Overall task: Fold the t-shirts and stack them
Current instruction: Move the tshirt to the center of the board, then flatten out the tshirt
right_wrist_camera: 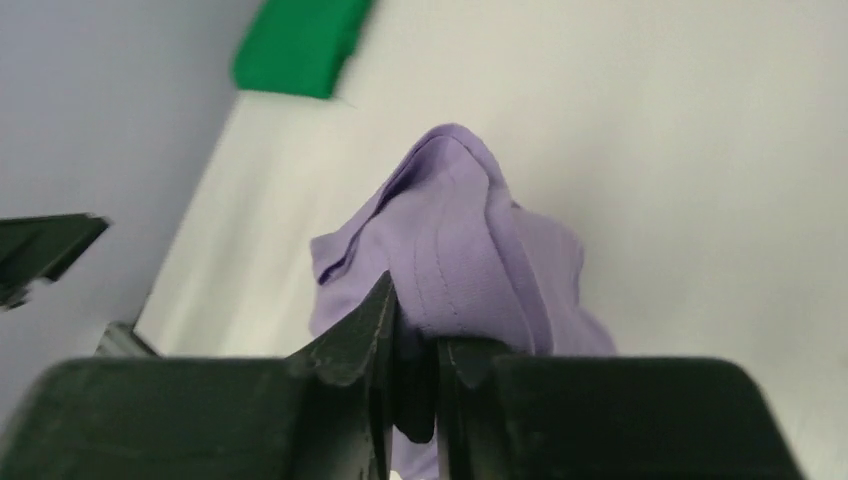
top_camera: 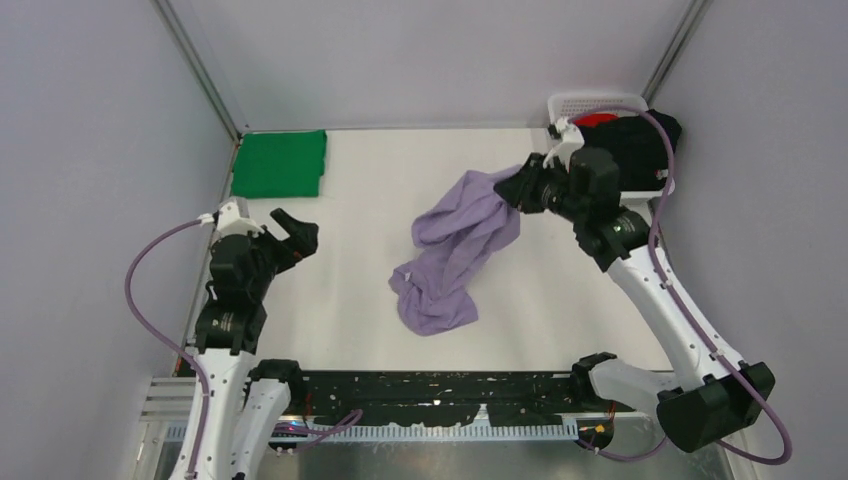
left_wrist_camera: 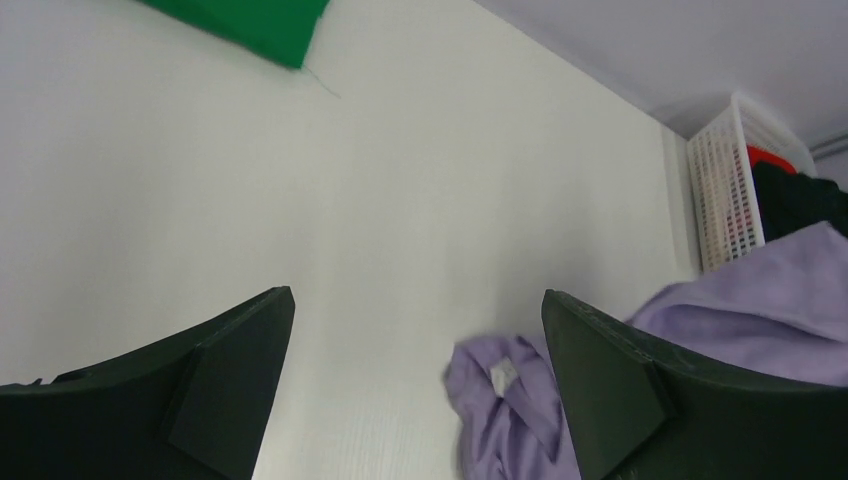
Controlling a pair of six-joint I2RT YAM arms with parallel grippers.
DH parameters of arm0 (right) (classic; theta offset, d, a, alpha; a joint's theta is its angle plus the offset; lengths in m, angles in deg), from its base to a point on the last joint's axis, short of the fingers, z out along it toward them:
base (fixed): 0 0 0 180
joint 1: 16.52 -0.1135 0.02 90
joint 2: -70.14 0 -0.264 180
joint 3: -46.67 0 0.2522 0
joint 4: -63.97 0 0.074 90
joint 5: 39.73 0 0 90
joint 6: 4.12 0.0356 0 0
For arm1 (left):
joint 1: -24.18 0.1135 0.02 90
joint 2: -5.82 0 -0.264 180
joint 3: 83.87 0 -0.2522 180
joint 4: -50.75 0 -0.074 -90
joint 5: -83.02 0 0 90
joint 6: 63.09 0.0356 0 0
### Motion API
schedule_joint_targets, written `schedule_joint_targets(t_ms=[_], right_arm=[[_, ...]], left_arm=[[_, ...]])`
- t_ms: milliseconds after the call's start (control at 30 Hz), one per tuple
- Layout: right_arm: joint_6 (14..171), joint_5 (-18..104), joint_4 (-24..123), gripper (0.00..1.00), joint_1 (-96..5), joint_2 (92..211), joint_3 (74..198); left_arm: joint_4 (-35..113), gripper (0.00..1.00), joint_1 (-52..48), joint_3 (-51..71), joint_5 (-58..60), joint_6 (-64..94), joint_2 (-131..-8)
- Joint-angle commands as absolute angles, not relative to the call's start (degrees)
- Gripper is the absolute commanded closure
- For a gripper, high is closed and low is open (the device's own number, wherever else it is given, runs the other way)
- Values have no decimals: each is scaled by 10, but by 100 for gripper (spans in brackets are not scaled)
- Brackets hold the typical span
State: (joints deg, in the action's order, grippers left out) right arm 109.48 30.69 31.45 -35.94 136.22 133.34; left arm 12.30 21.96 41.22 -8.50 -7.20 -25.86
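Note:
I will take hold of the lavender-purple t-shirt [top_camera: 455, 250] by its edge near the white tag with my left gripper next, so that I can spread it flat for folding.
A lavender-purple t-shirt [top_camera: 455, 250] lies crumpled across the middle of the white table, one end lifted. My right gripper [top_camera: 512, 186] is shut on that raised end; the right wrist view shows cloth [right_wrist_camera: 470, 260] pinched between the jaws. A folded green t-shirt [top_camera: 280, 163] lies flat at the far left corner, and shows in the left wrist view [left_wrist_camera: 255, 25] and the right wrist view [right_wrist_camera: 298, 45]. My left gripper [top_camera: 297, 232] is open and empty above the table's left side; past it the purple shirt [left_wrist_camera: 510, 400] shows. Black [top_camera: 648, 140] and red [top_camera: 598, 118] shirts lie in the basket.
A white perforated basket [top_camera: 590, 101] stands at the far right corner against the wall, also seen in the left wrist view [left_wrist_camera: 728, 190]. Grey walls close the table at back and both sides. A black rail [top_camera: 430, 385] runs along the near edge.

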Motion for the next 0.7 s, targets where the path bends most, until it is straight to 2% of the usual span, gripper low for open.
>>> schedule_joint_targets(t_ms=[0,33,67,100,133,167,233,433,667], right_arm=[[1071,538,257,72,-350,1314,1178],[1067,582,246,59,-345,1319,1143],[1069,605,216,54,-343,1323,1132],[1072,659,198,41,-342,1333,1122],[1076,688,171,32,-341,1340,1122],[1084,737,159,14,-341,1341,1124],[1088,786,140,1,-341,1338,1125],[1107,816,152,4,-341,1298,1093],[1176,819,225,4,-323,1219,995]], left_arm=[[127,1,222,405,45,-84,-333],[140,1,220,413,82,-89,-352],[154,1,217,422,113,-95,-369],[166,1,207,432,137,-101,-388],[174,1,189,439,149,-103,-406],[176,1,162,440,145,-100,-424],[174,1,90,436,106,-94,-455],[206,1,-70,396,100,-93,-570],[220,16,-170,295,89,-70,-733]])
